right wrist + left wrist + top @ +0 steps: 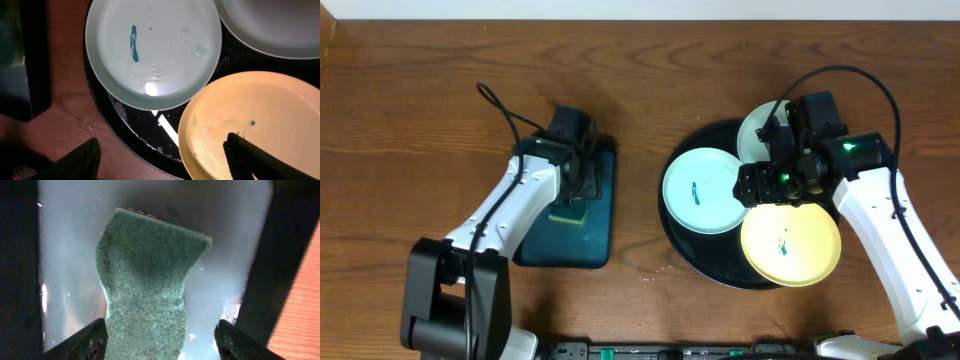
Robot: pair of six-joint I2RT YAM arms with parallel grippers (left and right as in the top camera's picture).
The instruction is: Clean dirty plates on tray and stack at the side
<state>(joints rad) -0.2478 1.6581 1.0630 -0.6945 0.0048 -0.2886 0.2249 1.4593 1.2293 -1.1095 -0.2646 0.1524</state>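
Note:
The plates need to be cleaned with the sponge, so my left gripper will next grip the green sponge [147,280] across its middle [145,338] and leave both ends free.
The round black tray [698,252] holds three plates: a pale aqua plate [703,190] with a blue-green smear, a white plate [758,132] partly under my right arm, and a pale yellow plate [790,243] with small blue marks. My right gripper [758,187] hovers open and empty above them. In the right wrist view its jaws [165,160] span the tray's black rim [135,125], between the aqua plate [152,50] and the yellow plate [250,120]. The white plate [270,25] shows at the top right. My left gripper [160,340] is open, straddling the near end of the green sponge [147,280].
The sponge [565,212] lies in a rectangular dark teal tray [560,242] at the left, whose wet floor [70,255] shines pale. This tray's edge shows in the right wrist view [17,60]. Brown wood-grain tabletop [640,80] lies between and behind the two trays.

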